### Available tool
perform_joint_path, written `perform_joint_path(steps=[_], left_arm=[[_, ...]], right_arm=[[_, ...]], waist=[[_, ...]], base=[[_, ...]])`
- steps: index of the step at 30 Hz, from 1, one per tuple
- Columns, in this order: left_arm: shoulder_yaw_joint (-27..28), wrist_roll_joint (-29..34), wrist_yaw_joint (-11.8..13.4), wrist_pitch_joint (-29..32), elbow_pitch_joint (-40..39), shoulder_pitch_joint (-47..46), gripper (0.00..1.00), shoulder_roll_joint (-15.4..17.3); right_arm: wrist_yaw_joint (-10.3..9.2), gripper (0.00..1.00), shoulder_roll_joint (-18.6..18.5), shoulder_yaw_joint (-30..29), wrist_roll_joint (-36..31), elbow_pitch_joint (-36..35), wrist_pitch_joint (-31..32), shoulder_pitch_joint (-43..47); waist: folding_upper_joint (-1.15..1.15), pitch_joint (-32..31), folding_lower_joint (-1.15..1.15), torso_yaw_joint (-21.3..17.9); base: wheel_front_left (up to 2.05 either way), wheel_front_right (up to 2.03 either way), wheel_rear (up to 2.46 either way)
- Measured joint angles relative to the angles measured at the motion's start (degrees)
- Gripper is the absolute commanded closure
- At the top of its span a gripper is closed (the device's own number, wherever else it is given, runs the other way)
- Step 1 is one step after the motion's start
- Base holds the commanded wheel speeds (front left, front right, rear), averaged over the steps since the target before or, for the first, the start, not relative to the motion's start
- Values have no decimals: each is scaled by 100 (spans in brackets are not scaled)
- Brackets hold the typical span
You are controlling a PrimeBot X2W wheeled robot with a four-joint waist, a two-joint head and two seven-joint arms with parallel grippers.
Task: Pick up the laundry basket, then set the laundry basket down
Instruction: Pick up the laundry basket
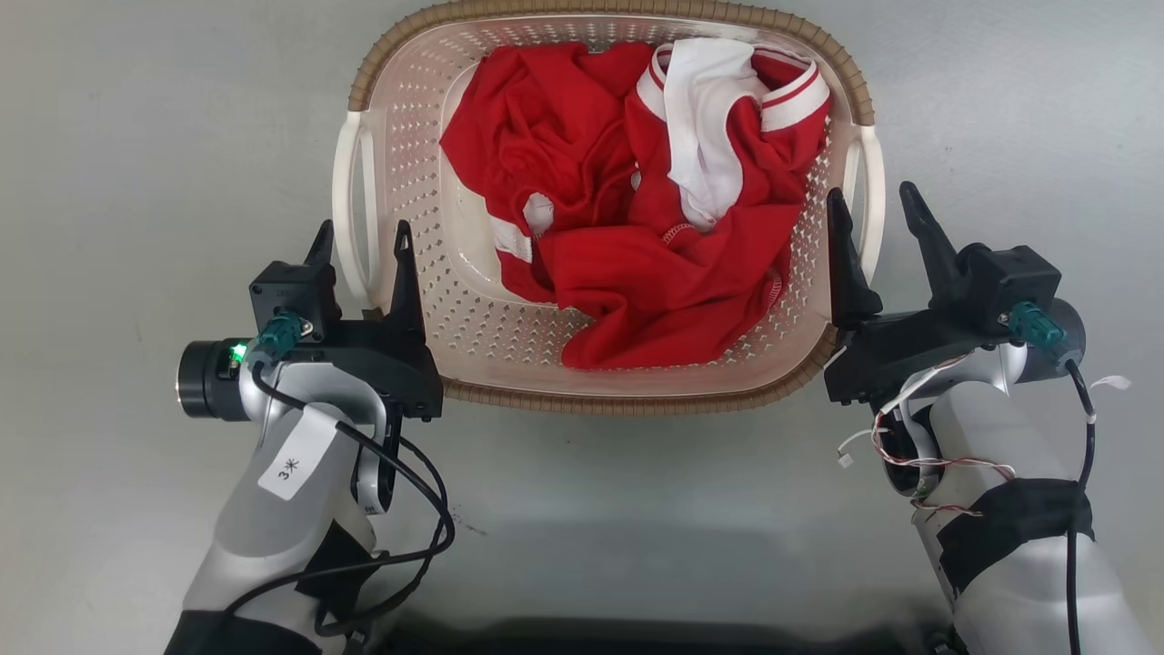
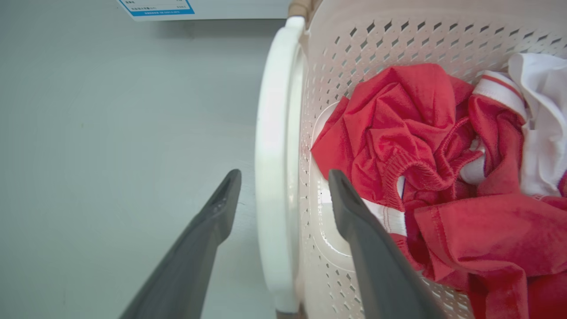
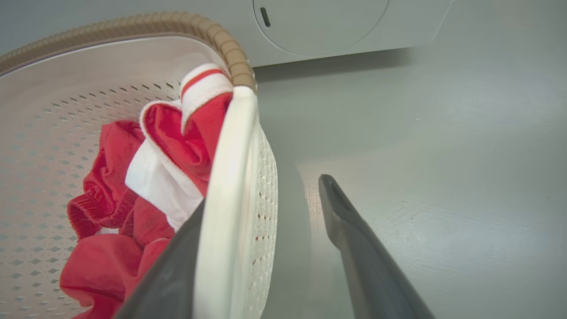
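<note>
I next need to pick up the basket with my left gripper by its slim white loop handle (image 1: 343, 213), because the basket's wide body is far wider than my finger gap.
The laundry basket (image 1: 637, 400) is cream with a brown rim and holds red and white clothes (image 1: 637, 200). It lies in the upper middle of the head view, on the grey floor. My left gripper (image 1: 363, 232) is open, one finger on each side of the basket's left loop handle (image 1: 350, 209). The left wrist view shows that handle (image 2: 274, 133) in the gap of my left gripper (image 2: 283, 175), with space on both sides. My right gripper (image 1: 871, 193) is open too, around the right handle (image 1: 875, 173). In the right wrist view the handle (image 3: 230, 199) covers the inner finger (image 3: 172, 274).
A white washing machine front (image 3: 319, 22) with a round door stands just beyond the basket. Its label (image 2: 155, 6) shows at the top of the left wrist view. Bare grey floor (image 1: 136, 136) lies on both sides of the basket.
</note>
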Motion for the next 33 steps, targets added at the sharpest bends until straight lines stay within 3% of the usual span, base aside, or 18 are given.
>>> perform_joint_path(steps=[11, 14, 15, 16, 17, 18, 20, 33], left_arm=[[-160, -118, 40, 0, 205, -218, 0, -2], [-213, -191, 34, 0, 260, -294, 0, -2], [-244, -231, 33, -1, 285, -319, 16, -2], [-282, -286, 13, -1, 314, -335, 51, -2], [-323, -326, -16, -1, 344, -346, 79, -1], [-369, -352, -18, 0, 363, -360, 100, -2], [-393, -370, -12, -1, 382, -374, 100, -2], [-801, -671, -62, -25, 569, -408, 100, -2]], right_arm=[[25, 1, -1, 96, 0, 180, 9, -122], [51, 25, 5, 138, 0, 219, 8, -156], [51, 35, 14, 157, 0, 237, 8, -181], [52, 49, 20, 169, 0, 254, 7, -207], [52, 54, 21, 180, 0, 270, 5, -229], [52, 58, 21, 187, 0, 293, 4, -246], [51, 99, 21, 192, 0, 321, 5, -266], [-104, 100, -12, 428, 290, 791, 15, -304]], waist=[[-1, 64, 0, 2], [-1, 79, 0, 2], [-1, 82, -1, 2], [-1, 84, -1, 1], [-1, 85, -1, -1], [-1, 85, -1, -2], [-1, 84, 0, -5], [0, -210, 0, -5]], base=[[0, 0, 0], [0, 0, 0], [0, 0, 0], [0, 0, 0], [0, 0, 0], [0, 0, 0], [0, 0, 0], [0, 0, 0]])
